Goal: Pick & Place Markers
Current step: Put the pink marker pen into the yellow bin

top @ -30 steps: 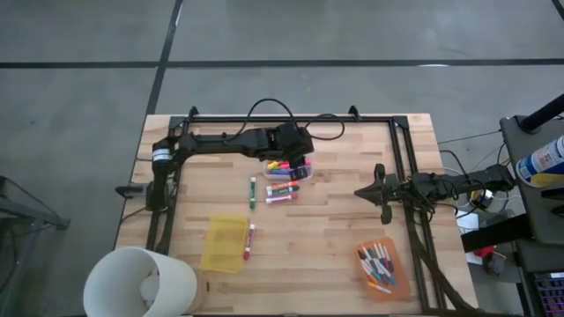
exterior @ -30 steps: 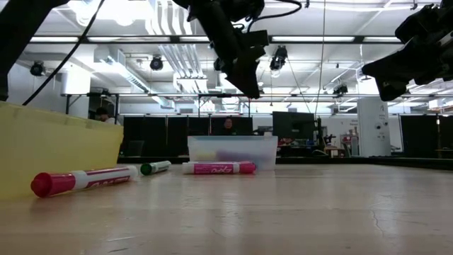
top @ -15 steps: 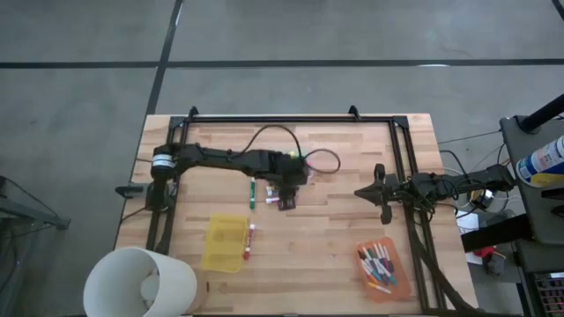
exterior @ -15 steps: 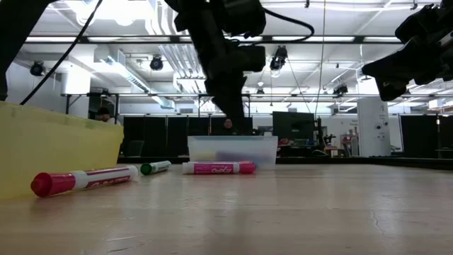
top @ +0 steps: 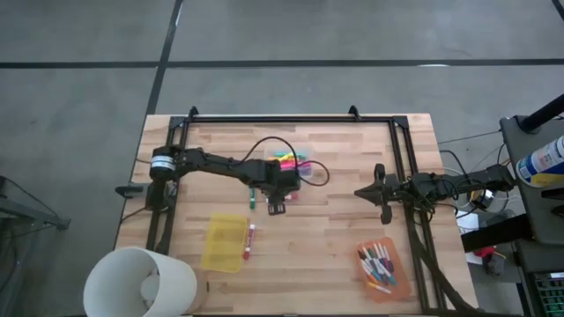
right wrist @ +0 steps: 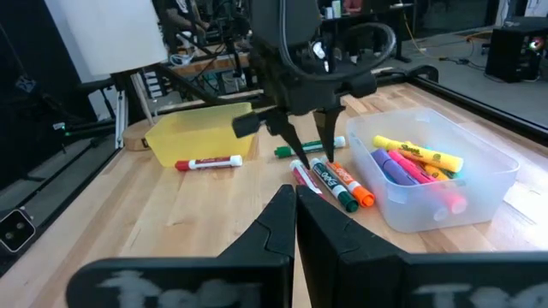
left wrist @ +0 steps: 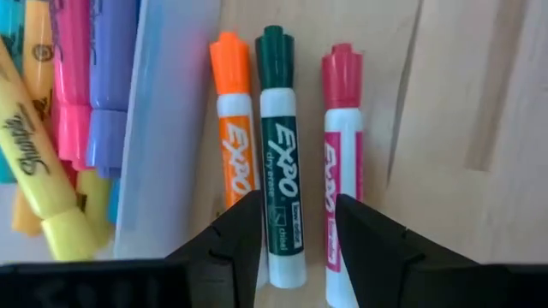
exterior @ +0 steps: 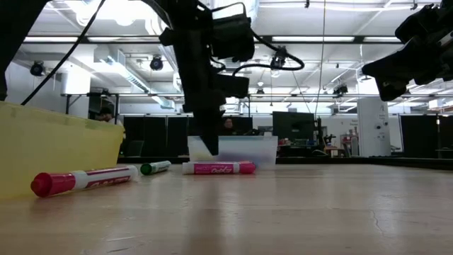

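Note:
The left gripper's fingers are still above the green marker's body (left wrist: 282,171), next to the pink marker (left wrist: 342,154), so the left gripper should move them about 3 cm toward the pink marker and lower them about 2 cm before it closes on that marker.
Three markers lie side by side on the table beside the clear bin (left wrist: 163,128): orange (left wrist: 233,120), dark green (left wrist: 278,154) and pink (left wrist: 341,145). My left gripper (left wrist: 297,205) hangs open just above them, pointing steeply down, one finger on each side of the green marker and touching nothing; its fingertips stand above the table in the low view (exterior: 210,149). Highlighter markers (top: 291,159) fill the clear bin. Another green marker (top: 252,201) and a red one (top: 249,239) lie alone on the wood. My right gripper (top: 361,192) waits shut at the table's right side.
A yellow bin (top: 223,242) sits near the front left, beside the red marker. An orange bin (top: 381,267) with several markers stands at the front right. A white cylinder (top: 141,282) stands off the front-left corner. A black frame (top: 291,118) runs along the far edge.
My left gripper has come down from over the clear bin toward the table's near edge, tipping more steeply downward, and now hangs low over the three markers. Its fingers have stayed open. The markers have not moved.

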You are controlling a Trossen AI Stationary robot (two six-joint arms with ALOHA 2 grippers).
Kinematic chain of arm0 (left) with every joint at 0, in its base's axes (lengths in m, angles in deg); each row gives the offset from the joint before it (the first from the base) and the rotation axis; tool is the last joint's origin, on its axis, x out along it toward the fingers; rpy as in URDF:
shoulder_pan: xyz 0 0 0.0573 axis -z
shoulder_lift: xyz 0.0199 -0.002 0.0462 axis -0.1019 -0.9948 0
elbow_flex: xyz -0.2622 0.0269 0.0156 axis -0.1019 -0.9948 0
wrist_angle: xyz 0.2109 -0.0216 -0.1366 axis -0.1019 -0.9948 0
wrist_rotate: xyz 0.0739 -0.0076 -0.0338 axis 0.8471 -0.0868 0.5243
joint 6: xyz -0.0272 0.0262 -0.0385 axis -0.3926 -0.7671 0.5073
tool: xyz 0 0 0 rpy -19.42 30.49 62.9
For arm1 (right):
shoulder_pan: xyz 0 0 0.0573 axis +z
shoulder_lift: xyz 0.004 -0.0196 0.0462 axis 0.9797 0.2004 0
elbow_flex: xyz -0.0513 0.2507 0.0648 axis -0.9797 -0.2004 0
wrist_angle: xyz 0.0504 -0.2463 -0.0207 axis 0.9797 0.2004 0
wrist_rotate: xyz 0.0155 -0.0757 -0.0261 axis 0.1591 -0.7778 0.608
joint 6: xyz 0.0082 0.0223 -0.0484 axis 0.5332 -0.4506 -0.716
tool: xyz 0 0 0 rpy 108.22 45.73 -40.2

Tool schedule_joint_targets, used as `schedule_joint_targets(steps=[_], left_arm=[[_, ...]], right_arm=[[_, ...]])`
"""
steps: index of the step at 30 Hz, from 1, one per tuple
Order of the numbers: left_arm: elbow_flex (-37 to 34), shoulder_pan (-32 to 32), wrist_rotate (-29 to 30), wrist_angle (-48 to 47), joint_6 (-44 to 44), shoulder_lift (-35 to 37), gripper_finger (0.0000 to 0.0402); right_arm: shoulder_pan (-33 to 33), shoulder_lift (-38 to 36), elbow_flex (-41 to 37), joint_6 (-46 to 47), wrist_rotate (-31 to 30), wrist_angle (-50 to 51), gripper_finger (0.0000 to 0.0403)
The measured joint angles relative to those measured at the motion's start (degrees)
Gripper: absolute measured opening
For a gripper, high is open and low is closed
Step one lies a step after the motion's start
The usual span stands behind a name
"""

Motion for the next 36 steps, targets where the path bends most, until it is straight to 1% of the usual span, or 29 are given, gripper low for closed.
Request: schedule_joint_targets(steps=[10, 17, 24, 26, 28, 33, 34, 36], left_arm=[[-4.1, 1.5, -0.6, 2.6, 2.0, 0.0, 0.0145], [-7.4, 2.4, -0.7, 6.5, 2.7, 0.0, 0.0145], [-9.1, 2.4, -2.3, 8.2, 6.6, 0.2, 0.0143], [-8.8, 2.5, -2.3, 8.0, 6.7, 0.2, 0.0134], [-8.2, 2.5, -2.6, 7.6, 7.6, 0.1, 0.0117], [-6.2, 2.7, -3.3, 8.0, 8.2, -0.1, 0.0054], [-5.6, 2.7, -3.7, 7.6, 8.2, -0.1, 0.0046], [-4.3, 2.8, -4.1, 6.3, 8.2, -0.1, 0.0046]], right_arm=[[0.0, 0.0, 0.0, 0.0, 0.0, 0.0, 0.0009], [0.0, 0.0, 0.0, 0.0, 0.0, 0.0, 0.0009], [0.0, 0.0, 0.0, 0.0, 0.0, 0.0, 0.0009], [0.0, 0.0, 0.0, 0.0, 0.0, 0.0, 0.0009], [0.0, 0.0, 0.0, 0.0, 0.0, 0.0, 0.0009], [0.0, 0.0, 0.0, 0.0, 0.0, 0.0, 0.0009], [0.0, 0.0, 0.0, 0.0, 0.0, 0.0, 0.0009], [0.0, 0.0, 0.0, 0.0, 0.0, 0.0, 0.0009]])
